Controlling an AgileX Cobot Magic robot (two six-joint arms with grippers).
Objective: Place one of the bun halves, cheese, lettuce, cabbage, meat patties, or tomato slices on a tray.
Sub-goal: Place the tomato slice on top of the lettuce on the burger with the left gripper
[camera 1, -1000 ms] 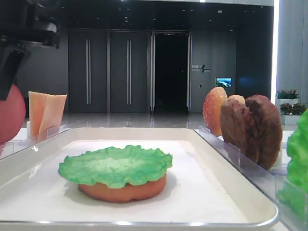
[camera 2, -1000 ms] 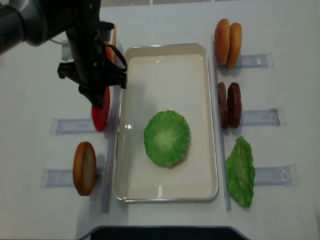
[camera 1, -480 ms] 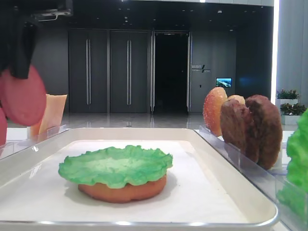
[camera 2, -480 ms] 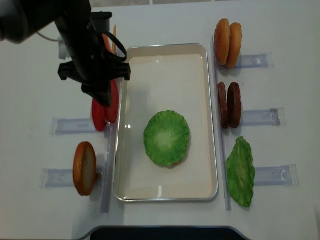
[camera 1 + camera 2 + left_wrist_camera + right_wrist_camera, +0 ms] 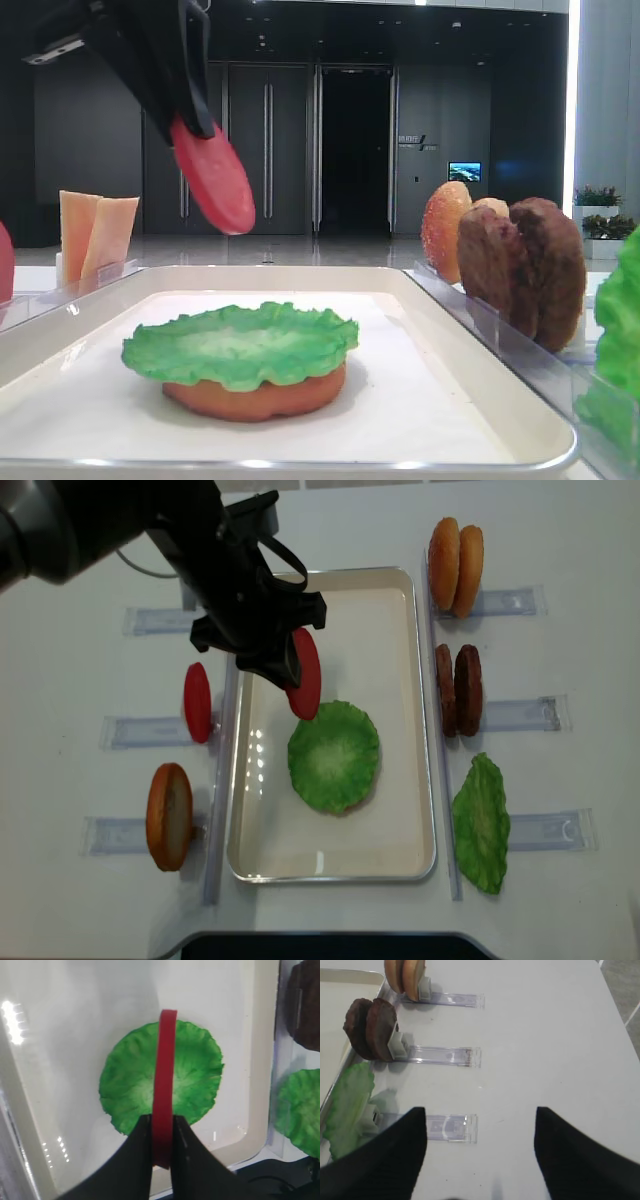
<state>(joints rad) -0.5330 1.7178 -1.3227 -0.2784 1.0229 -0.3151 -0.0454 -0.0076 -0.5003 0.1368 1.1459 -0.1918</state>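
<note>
The tomato slice is hanging above the lettuce in the left wrist view. My left gripper should lower the tomato slice onto the lettuce before it lets go.
My left gripper (image 5: 285, 660) is shut on a red tomato slice (image 5: 303, 673), held on edge in the air over the cream tray (image 5: 330, 572). In the left wrist view the tomato slice (image 5: 164, 1075) is pinched between the black fingers (image 5: 142, 1150), directly over the lettuce (image 5: 130, 1085). That lettuce (image 5: 334, 757) lies flat on a bun half (image 5: 255, 398) in the middle of the tray. My right gripper (image 5: 480, 1110) is open over bare white table, with nothing between its fingers.
On the left stand a second tomato slice (image 5: 198, 702), a bun half (image 5: 168, 816) and cheese slices (image 5: 95, 232) in clear racks. To the right of the tray are buns (image 5: 456, 552), meat patties (image 5: 458, 690) and a lettuce leaf (image 5: 482, 823).
My left gripper has lifted the tomato slice off the left rack and carried it right, from beside the tray to above it near the lettuce.
</note>
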